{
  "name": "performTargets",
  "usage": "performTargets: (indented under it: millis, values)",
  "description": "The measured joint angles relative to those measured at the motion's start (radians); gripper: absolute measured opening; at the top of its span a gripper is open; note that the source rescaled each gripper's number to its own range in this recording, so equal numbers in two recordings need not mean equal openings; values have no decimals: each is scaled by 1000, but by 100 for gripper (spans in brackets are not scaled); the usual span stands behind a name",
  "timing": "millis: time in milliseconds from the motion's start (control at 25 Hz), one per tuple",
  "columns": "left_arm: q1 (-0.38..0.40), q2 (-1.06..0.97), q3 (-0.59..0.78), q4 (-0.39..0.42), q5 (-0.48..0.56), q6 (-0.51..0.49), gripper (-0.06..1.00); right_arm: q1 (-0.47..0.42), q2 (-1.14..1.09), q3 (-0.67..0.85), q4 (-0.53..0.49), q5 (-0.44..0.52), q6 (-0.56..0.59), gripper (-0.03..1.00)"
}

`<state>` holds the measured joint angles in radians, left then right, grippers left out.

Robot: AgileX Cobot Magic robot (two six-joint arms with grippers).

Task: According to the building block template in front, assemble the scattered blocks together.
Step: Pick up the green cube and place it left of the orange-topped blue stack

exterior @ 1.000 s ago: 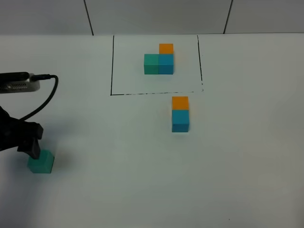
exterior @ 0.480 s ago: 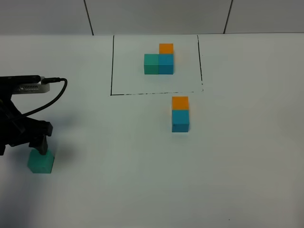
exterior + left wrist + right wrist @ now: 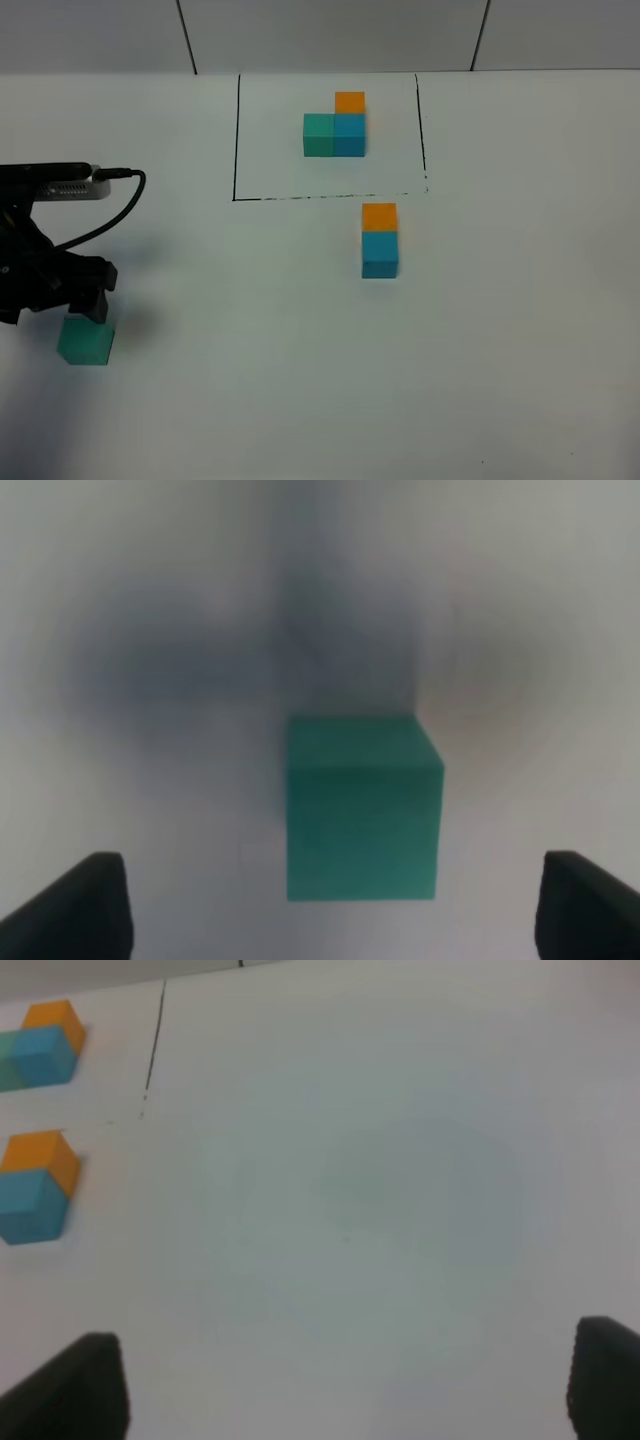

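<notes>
I should first lower my left gripper's open fingers to the cube. They are above the loose teal cube (image 3: pixel 86 342) (image 3: pixel 362 825), so they would miss it if I closed now.
The building block template (image 3: pixel 335 132) is an L of teal, blue and orange cubes inside a thin black rectangle at the back centre. Just in front of the rectangle, the loose orange cube (image 3: pixel 379 216) touches the loose blue cube (image 3: pixel 379 254); both also show in the right wrist view (image 3: pixel 35 1190). The loose teal-green cube (image 3: pixel 84 342) sits alone at the far left. My left gripper (image 3: pixel 72 308) hovers just above and behind it, open and empty. In the left wrist view the cube (image 3: pixel 362 810) lies centred between the spread fingers (image 3: pixel 95 910). My right gripper (image 3: pixel 340 1390) is open and empty over bare table.
A white table (image 3: pixel 300 380) carries everything. The black drawn line (image 3: pixel 236 140) frames the template. A black cable (image 3: pixel 110 215) loops from the left arm's camera. A grey wall runs along the back edge.
My left gripper has shifted a little to the right and lowered toward the teal-green cube. The cube and the other blocks have not moved.
</notes>
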<state>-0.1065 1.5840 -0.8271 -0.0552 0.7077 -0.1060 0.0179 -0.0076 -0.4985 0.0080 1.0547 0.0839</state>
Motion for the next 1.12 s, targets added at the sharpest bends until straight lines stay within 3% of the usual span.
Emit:
performTargets:
  millis: [200, 920, 1120]
  values:
    - [0, 1, 108, 3, -131, 3, 83, 0, 0, 0, 0, 0, 1, 77]
    - [0, 71, 161, 4, -261, 7, 79, 0, 0, 0, 0, 0, 1, 77]
    - [0, 78, 162, 4, -280, 7, 71, 0, 0, 0, 0, 0, 1, 77]
